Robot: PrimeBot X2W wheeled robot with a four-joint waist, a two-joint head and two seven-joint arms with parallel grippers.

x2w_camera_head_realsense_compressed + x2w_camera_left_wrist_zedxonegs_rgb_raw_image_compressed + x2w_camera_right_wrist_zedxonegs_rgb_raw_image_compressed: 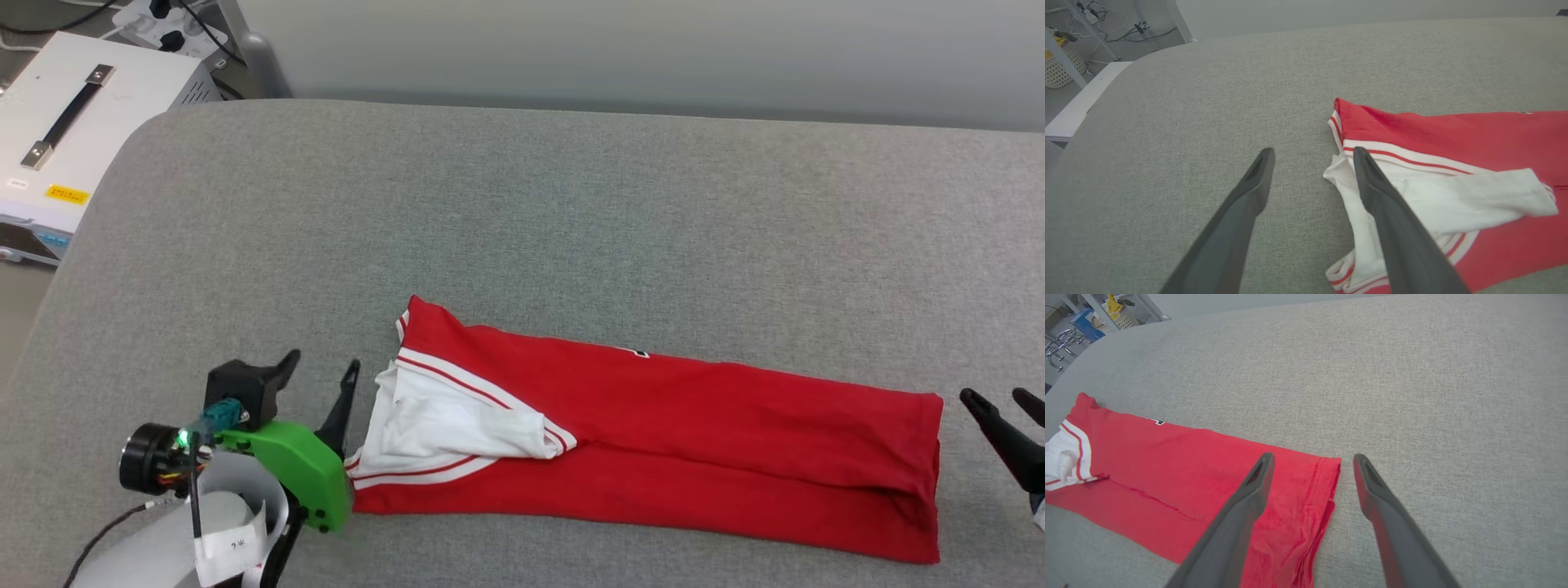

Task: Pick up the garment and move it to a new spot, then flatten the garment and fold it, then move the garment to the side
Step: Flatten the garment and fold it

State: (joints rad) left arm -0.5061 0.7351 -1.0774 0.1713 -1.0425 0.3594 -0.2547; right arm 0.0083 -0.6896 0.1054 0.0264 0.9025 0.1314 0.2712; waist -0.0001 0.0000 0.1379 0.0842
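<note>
I should next grab the garment by its stitched hem point(931, 456) with my right gripper, because the layers are open there while the long red band point(705, 431) lies flat.
The garment point(678, 433), a red T-shirt with white sleeves and striped trim, lies folded into a long band across the grey table point(522, 212). Its collar and sleeve end points left, its hem right. My left gripper point(322, 367) stands open just off the collar end, holding nothing; in the left wrist view its right finger lies over the white sleeve point(1453, 196) of the garment point(1474, 139), the left gripper point(1312, 153) spread wide. My right gripper point(1000, 400) is open at the hem end. In the right wrist view the right gripper point(1312, 459) straddles the garment's point(1188, 469) hem edge.
A white equipment case point(73, 122) with a black handle stands off the table's far left corner, with power strips behind it. A pale wall runs behind the table's far edge. The table's rounded left corner point(1106, 106) drops to the floor with cables and a basket.
</note>
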